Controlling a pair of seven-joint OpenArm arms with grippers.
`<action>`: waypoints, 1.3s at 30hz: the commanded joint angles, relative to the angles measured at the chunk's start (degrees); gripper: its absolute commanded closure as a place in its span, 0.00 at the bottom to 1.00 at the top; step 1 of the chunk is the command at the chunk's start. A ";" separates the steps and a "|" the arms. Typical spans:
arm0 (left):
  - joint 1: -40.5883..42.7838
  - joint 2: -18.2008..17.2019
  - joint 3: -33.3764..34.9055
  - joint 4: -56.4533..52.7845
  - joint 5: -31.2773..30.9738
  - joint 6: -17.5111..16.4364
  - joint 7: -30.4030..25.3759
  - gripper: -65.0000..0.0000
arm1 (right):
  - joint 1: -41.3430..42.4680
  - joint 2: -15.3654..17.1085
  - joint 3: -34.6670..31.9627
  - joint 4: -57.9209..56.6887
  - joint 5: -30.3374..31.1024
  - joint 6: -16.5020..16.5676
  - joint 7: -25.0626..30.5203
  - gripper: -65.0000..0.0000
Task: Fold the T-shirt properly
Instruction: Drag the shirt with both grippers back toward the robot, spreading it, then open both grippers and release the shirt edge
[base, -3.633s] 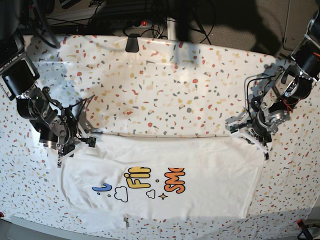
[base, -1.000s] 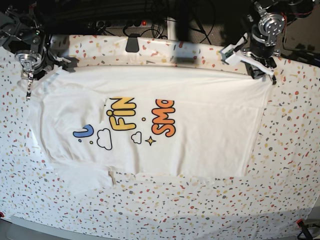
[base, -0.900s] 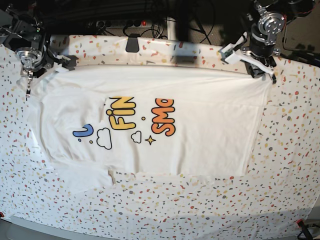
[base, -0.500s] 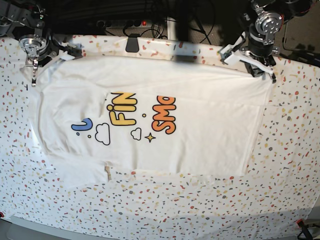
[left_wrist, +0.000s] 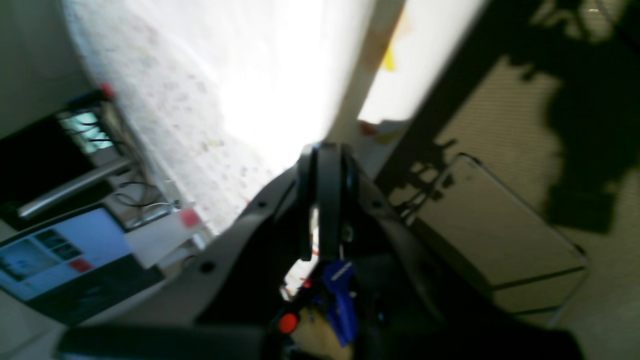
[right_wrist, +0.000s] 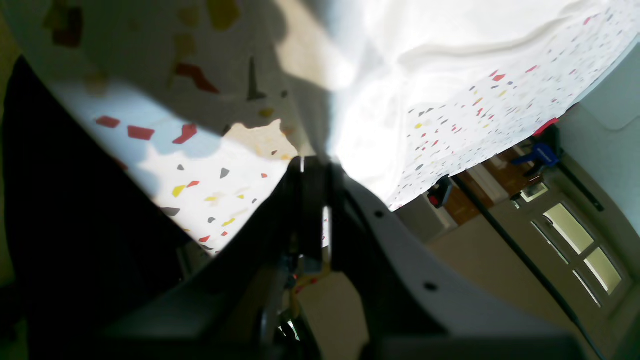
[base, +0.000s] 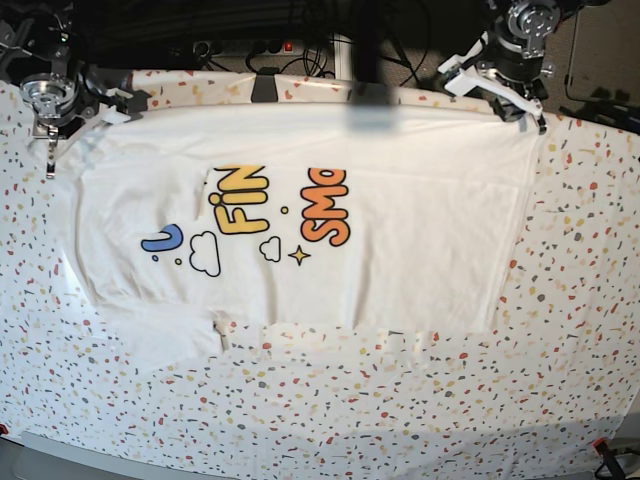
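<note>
The shirt's held near edge (base: 460, 122) reaches the tabletop's strip (base: 400, 97) closest to my base, so the shirt would stay spread there. My left gripper needs to open.
The white T-shirt (base: 400, 240) hangs stretched between my two grippers, print side up, with "FiN" and "SMO" and a blue letter showing; its far edge drags on the speckled table cover (base: 400, 400). My left gripper (base: 515, 100), at the far right of the base view, is shut on the shirt's near left corner. My right gripper (base: 75, 135), at the far left of the base view, is shut on the shirt's near right corner. In the left wrist view the jaws (left_wrist: 320, 165) are closed on white cloth (left_wrist: 270, 75). In the right wrist view the jaws (right_wrist: 315, 165) are likewise closed on cloth (right_wrist: 400, 75).
A black mount (base: 265, 85) and cables sit at the table's near edge. A red clamp (base: 600, 445) is at the table's far left corner. A folded sleeve part (base: 160, 340) lies at the shirt's far right. A monitor (left_wrist: 50, 250) shows beyond the table.
Both grippers have moved toward the near edge of the table, drawing the shirt with them. The print and the shirt's far edge have shifted away from the table's far edge.
</note>
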 joint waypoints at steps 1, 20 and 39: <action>-0.28 -0.79 -0.39 0.90 2.12 0.90 1.03 1.00 | 0.00 1.84 0.55 1.05 -1.07 -0.42 -1.44 1.00; -0.24 -0.81 -0.39 0.90 2.47 1.05 0.81 1.00 | -2.82 3.45 0.55 2.60 0.63 -0.46 -3.13 1.00; -0.20 -0.79 -0.37 0.92 2.47 1.03 4.28 0.67 | -2.93 4.11 0.55 5.66 6.16 2.03 -4.39 0.57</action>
